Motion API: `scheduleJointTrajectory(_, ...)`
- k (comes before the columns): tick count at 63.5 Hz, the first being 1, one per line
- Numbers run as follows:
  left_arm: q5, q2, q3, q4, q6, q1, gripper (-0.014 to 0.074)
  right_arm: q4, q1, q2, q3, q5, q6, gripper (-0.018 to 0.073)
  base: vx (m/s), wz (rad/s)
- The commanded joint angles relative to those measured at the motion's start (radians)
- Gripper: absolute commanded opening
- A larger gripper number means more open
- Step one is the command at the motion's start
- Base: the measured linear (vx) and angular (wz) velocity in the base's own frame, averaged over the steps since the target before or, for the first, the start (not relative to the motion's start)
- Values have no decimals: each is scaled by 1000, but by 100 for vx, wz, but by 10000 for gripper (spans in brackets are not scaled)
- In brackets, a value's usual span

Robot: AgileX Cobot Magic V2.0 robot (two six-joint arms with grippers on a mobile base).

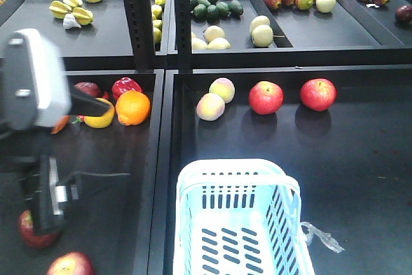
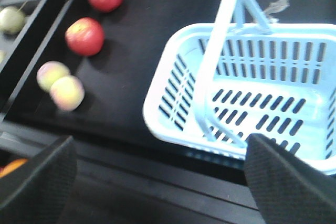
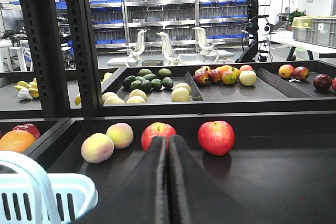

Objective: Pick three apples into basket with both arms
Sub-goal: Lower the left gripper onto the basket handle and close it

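My left gripper is going to grab the pale blue basket by its handle (image 2: 214,61), so that it can carry the basket for the apples.
The pale blue basket (image 1: 238,223) stands empty at the front of the right tray, also seen in the left wrist view (image 2: 252,77). Two red apples (image 1: 266,97) (image 1: 318,94) lie behind it. Two more apples (image 1: 35,230) (image 1: 71,265) lie at the near left of the left tray. My left arm (image 1: 35,88) hangs over the left tray. The left gripper (image 2: 163,182) is open and holds nothing, above the divider beside the basket. My right gripper (image 3: 168,139) is shut and holds nothing, low over the right tray. It points at one apple (image 3: 155,130), with the other apple (image 3: 216,137) to its right.
Two peaches (image 1: 222,88) (image 1: 210,106) lie left of the apples. An orange (image 1: 132,107), a red pepper (image 1: 125,85) and a yellow fruit sit in the left tray. A clear plastic scrap (image 1: 322,236) lies right of the basket. The upper shelf (image 1: 309,30) holds several fruits.
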Motion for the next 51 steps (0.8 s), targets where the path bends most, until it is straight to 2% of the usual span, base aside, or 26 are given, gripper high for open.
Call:
scheduleJointTrajectory(1,-51,45,-64,6,9,-59,606,-5,-5,-11,15,-73,0,-9,0,0)
scheduleJointTrajectory(16,-97,192,-121,41,9,-211,586,-5,-5,-11,15,-73,0,-9,0,0)
scheduleJointTrajectory(23,-146,251,-148,98,7,-280,576,-5,-5,-11,15,-73,0,-9,0,0)
scheduleJointTrajectory(33,-177,340,-198,214,-21,-368,575,-5,-5,-11,15,-73,0,-9,0,0)
scheduleJointTrajectory(51,-193,498,-286,462,-205,-453,575,-5,-5,-11,15,-73,0,-9,0,0)
